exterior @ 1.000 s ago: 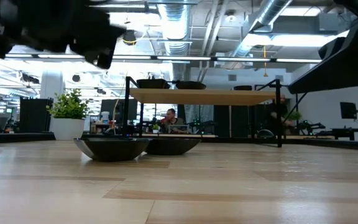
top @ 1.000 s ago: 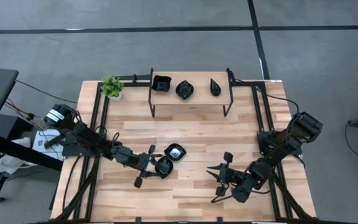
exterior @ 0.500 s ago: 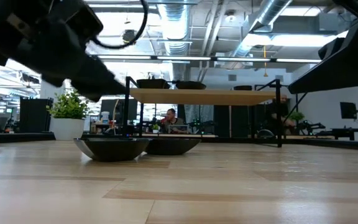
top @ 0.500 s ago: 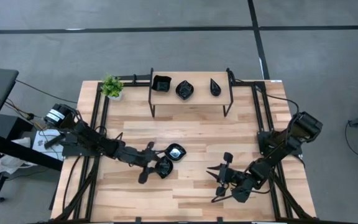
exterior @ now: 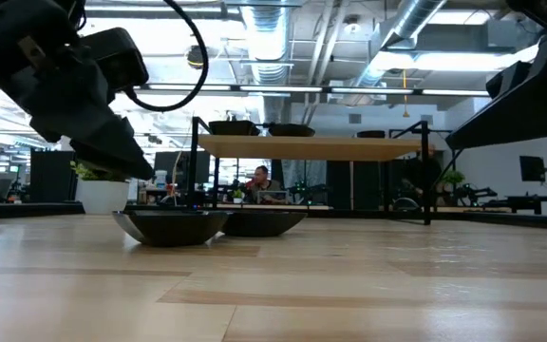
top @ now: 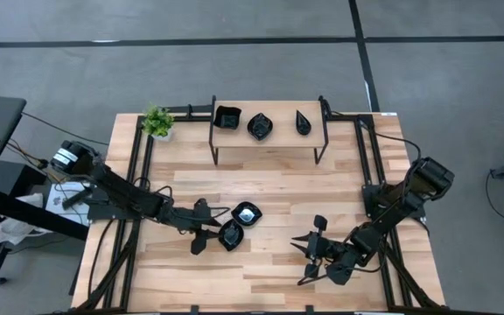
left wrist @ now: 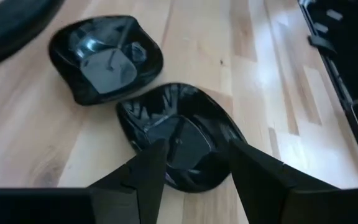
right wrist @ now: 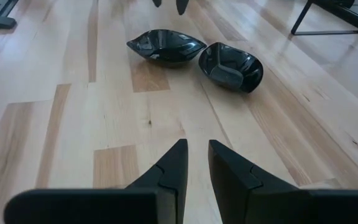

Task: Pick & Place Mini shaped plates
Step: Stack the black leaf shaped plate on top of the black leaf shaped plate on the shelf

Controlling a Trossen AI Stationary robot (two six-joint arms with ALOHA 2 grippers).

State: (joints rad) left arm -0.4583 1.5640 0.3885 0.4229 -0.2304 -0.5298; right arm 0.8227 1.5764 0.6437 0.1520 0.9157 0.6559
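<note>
My left gripper is to grab the leaf plate by its rim next, so that it can stack the plate on top of the matching leaf plate on the shelf.
Two glossy black mini plates rest on their bases mid-table: a leaf-shaped one and a squarish one just beyond it. Three more plates stand on the raised shelf. My left gripper is open and hovers slanted over the leaf plate's left part; in the low view its fingers are above the rim, apart from it. My right gripper waits low at the near right, fingers a narrow gap apart, holding nothing.
A small wooden shelf on black legs stands at the far edge. A green potted plant sits at the far left corner. Black frame rails run along both table sides. Bare wood lies between shelf and plates.
My left gripper has come down from high above the table toward the leaf-shaped plate and tipped its fingers downward, ending just over the plate. Both plates on the table have stayed in place. The right arm has kept still.
</note>
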